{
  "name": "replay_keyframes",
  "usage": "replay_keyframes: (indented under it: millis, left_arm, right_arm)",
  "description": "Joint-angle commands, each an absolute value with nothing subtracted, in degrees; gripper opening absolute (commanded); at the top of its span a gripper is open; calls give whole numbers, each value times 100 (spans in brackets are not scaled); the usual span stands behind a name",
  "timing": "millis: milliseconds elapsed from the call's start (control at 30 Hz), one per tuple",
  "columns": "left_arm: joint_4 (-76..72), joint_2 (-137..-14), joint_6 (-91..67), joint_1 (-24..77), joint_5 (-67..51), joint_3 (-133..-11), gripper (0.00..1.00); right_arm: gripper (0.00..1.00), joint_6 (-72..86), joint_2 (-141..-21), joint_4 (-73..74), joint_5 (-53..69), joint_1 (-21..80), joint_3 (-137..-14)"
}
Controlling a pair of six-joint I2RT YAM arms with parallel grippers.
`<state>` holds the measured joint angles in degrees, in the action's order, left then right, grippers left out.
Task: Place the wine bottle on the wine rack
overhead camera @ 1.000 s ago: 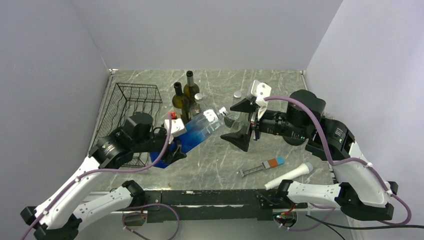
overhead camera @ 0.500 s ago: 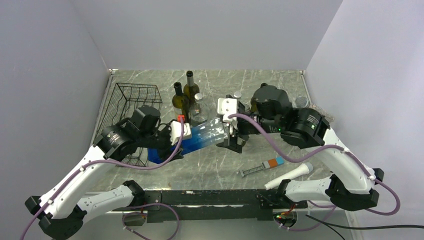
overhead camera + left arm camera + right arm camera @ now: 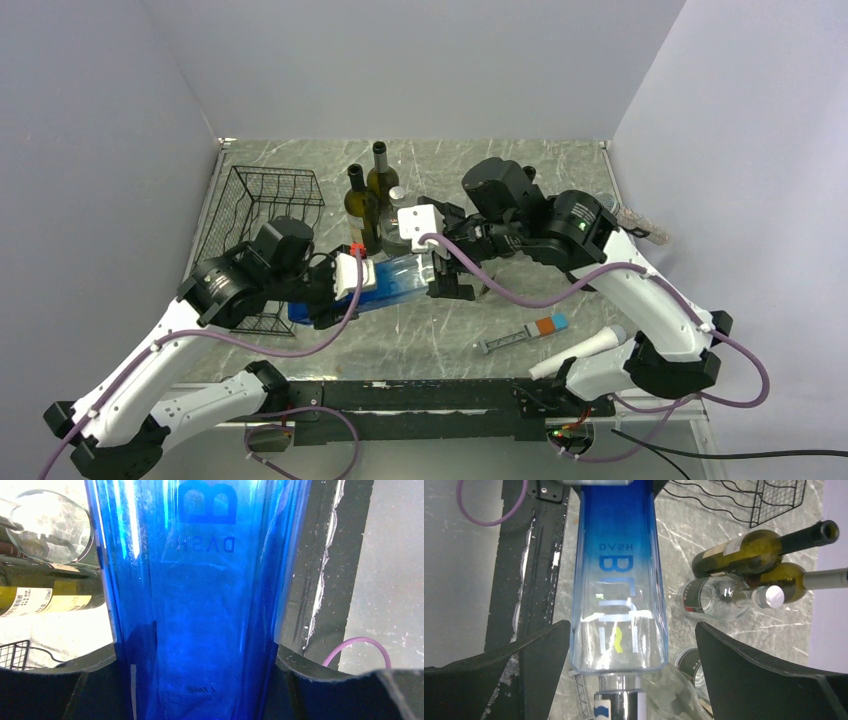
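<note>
In the right wrist view the bottle's clear part lies between but below the open fingers, so my right gripper lowers next before closing on it.
A square wine bottle (image 3: pixel 400 278), blue at its base and fading to clear at the shoulder, is held nearly level above the table. My left gripper (image 3: pixel 335 290) is shut on its blue base; in the left wrist view the bottle (image 3: pixel 195 605) fills the space between the fingers (image 3: pixel 330 690). My right gripper (image 3: pixel 447 270) is open and straddles the bottle's clear shoulder (image 3: pixel 619 595), with a clear gap on one side. The black wire wine rack (image 3: pixel 268 215) stands at the far left behind my left arm and also shows in the right wrist view (image 3: pixel 774 495).
Two green wine bottles (image 3: pixel 358 200) and a clear bottle (image 3: pixel 398 215) stand at the back centre, just behind the held bottle. A small tube with an orange and blue end (image 3: pixel 525 335) and a white microphone-like object (image 3: pixel 580 352) lie front right.
My right arm has swung left and its open gripper has come around the bottle's clear end. My left gripper has shifted the bottle slightly left and leveled it.
</note>
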<state>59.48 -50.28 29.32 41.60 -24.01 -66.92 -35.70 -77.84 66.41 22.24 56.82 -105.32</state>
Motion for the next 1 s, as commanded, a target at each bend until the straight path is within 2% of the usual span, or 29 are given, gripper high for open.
replay_keyframes:
  millis: [0, 567, 633, 667, 700, 733, 767, 800, 833, 967]
  left_arm:
    - [5565, -5159, 3283, 4154, -2433, -7244, 1]
    - [5614, -5194, 3498, 4157, -2424, -7549, 1]
    - [5548, -5152, 3502, 4157, -2423, -7494, 1]
    - [5506, -5128, 3486, 4154, -2416, -7470, 1]
    - [5480, -5099, 3475, 4156, -2412, -7451, 1]
    - [5476, -5082, 3484, 4152, -2419, -7433, 1]
    - [5455, -5051, 3474, 4152, -2419, -7417, 1]
    - [5431, -5010, 3470, 4149, -2423, -7402, 1]
    - [5395, -4977, 3470, 4150, -2411, -7386, 1]
    - [5292, -4861, 3473, 4150, -2427, -7384, 1]
  right_arm:
    - [100, -3826, -7954, 6947, 2522, 5687, -10889]
    - [100, -3602, -8134, 6669, 2337, 5692, -10157]
    - [95, -3587, -8164, 6682, 2354, 5688, -10189]
    - [87, -3567, -8166, 6682, 2367, 5689, -10195]
    - [69, -3561, -8159, 6666, 2378, 5692, -10183]
    - [40, -3555, -8144, 6658, 2384, 5688, -10174]
    - [16, -3514, -8133, 6612, 2348, 5691, -10159]
    - [3, -3481, -8118, 6569, 2302, 5689, -10131]
    - [0, -3485, -8105, 6535, 2203, 5693, -10104]
    - [0, -3432, -8113, 6479, 2221, 5700, -10145]
